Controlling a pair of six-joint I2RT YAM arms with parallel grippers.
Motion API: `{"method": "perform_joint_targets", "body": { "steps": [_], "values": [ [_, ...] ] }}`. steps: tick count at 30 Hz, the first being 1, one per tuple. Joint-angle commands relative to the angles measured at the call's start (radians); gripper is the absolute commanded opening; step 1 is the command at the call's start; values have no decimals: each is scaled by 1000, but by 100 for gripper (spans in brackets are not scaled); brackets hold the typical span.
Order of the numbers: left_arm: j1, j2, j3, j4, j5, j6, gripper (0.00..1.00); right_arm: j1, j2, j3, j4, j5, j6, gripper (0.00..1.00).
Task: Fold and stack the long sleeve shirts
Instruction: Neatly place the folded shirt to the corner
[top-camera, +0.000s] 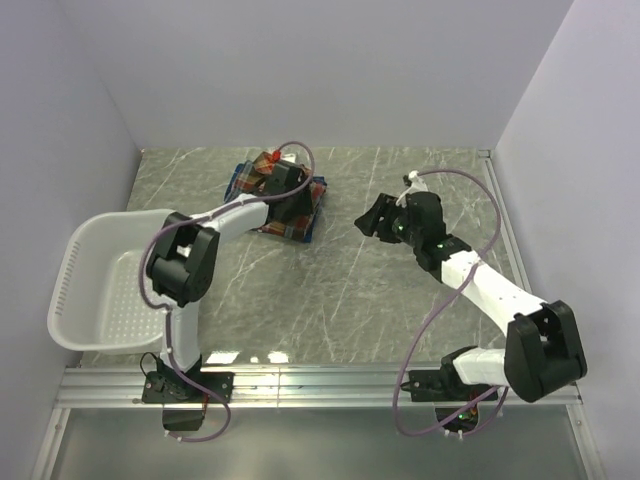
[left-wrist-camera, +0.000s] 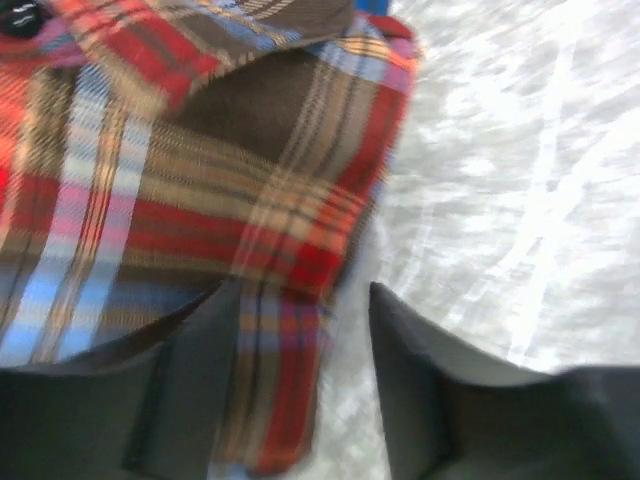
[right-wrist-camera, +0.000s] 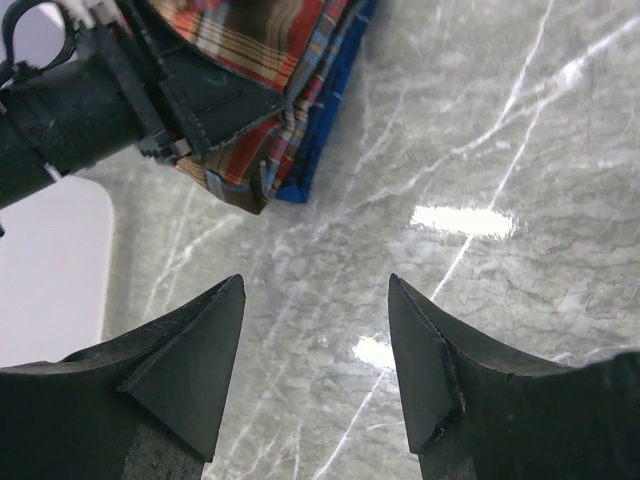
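Note:
The red-orange shirt's edge is the part my left gripper will pinch to slide the stack aside, and the shirt's body will stay flat.
The two long sleeve shirts lie folded in one stack at the back of the table, the red-orange plaid shirt on top of the blue one. My left gripper reaches over the stack. In the left wrist view its jaws stand open and the edge of the red-orange shirt lies loosely between them, close to the left finger. My right gripper hovers open over bare table to the right of the stack, with nothing between its fingers. The right wrist view shows the red-orange shirt over the blue shirt.
A white slotted basket sits tilted at the left edge of the table, beside the left arm. Walls close the table at the back and on both sides. A metal rail runs along the near edge.

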Motion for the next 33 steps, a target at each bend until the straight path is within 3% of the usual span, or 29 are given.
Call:
{"method": "perform_joint_targets", "body": {
  "steps": [1, 5, 9, 14, 18, 28, 33],
  "values": [
    [-7, -189, -13, -16, -41, -94, 62, -17, -80, 2, 19, -15, -13, 66],
    [2, -274, -19, -121, -166, -198, 86, -21, -149, -12, -12, -11, -25, 66],
    [21, -303, -36, -262, -253, -399, 94, -37, -218, -55, -27, -15, -28, 66],
    [34, -387, -256, -206, -214, -669, 91, -56, -290, -107, -31, -35, -21, 66],
    [31, -444, -388, -102, -210, -796, 89, -78, -323, -144, -20, -64, -13, 66],
    [13, -349, -465, 125, -246, -935, 86, -113, -361, -175, -8, -103, -30, 66],
    [-15, -279, -426, 138, -267, -962, 81, -113, -364, -188, -3, -110, -33, 66]
  ]
}}
